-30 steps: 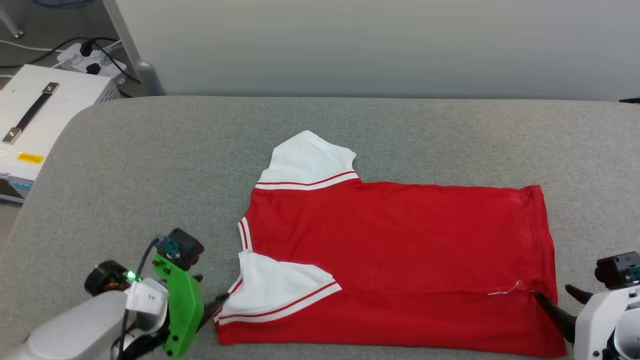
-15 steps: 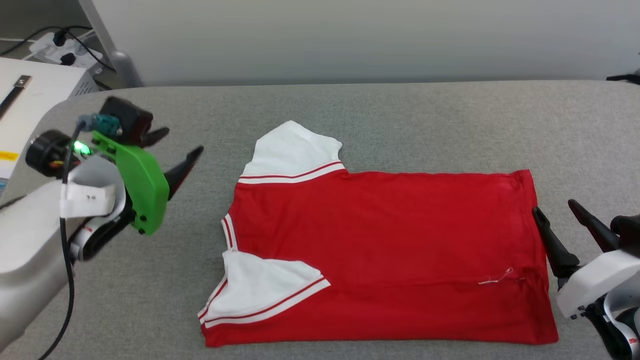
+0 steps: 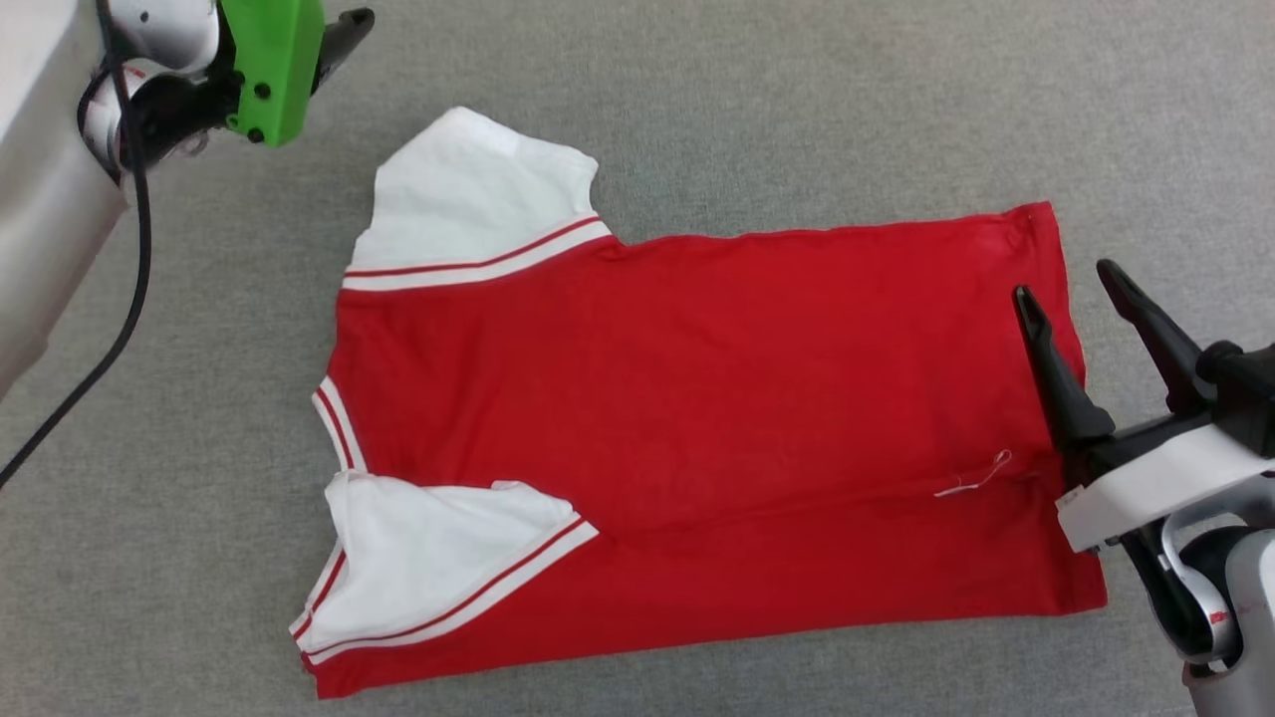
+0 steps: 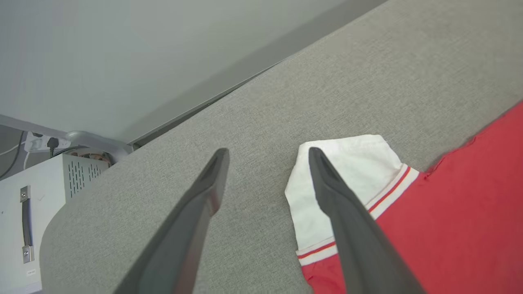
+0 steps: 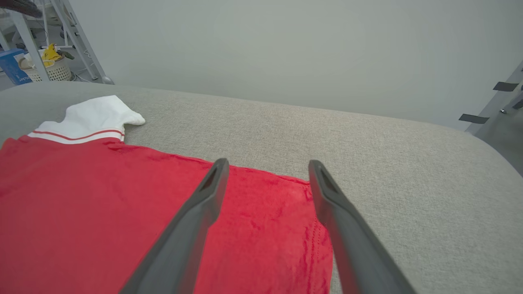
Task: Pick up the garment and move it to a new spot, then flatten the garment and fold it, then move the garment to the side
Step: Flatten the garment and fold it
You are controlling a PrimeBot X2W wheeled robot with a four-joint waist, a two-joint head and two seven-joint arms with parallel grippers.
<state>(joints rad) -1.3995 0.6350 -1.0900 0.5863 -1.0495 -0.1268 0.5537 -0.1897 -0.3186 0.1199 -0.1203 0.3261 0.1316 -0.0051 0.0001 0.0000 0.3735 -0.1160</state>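
The garment (image 3: 741, 370) lies flat on the grey surface, so my right gripper needs to grab it next by its hem edge (image 3: 1072, 323), where the cloth ends.
The garment (image 3: 697, 398) lies flat on the grey cloth surface (image 3: 797, 100), plain red side up, collar end to the left and hem to the right. Its far white sleeve (image 3: 468, 199) sticks out; the near white sleeve (image 3: 428, 558) is folded onto the red body. My left gripper (image 4: 268, 152) hovers open above the surface just left of the far sleeve (image 4: 351, 171), one finger (image 3: 344, 30) showing at the head view's top left. My right gripper (image 3: 1071, 294) is open at the hem's far half, one finger over the red cloth (image 5: 81, 204), nothing held.
A loose white thread (image 3: 971, 483) lies on the garment near the hem. Beyond the surface's left end stands a white box with a handle (image 4: 24, 212). A pale wall (image 5: 286, 49) runs behind, with a basket and ladder legs (image 5: 53, 65) at its far left.
The head camera has tilted down and closer. My left gripper went from the near sleeve to beside the far sleeve. My right gripper moved from the hem's near corner along the hem. Both stay open.
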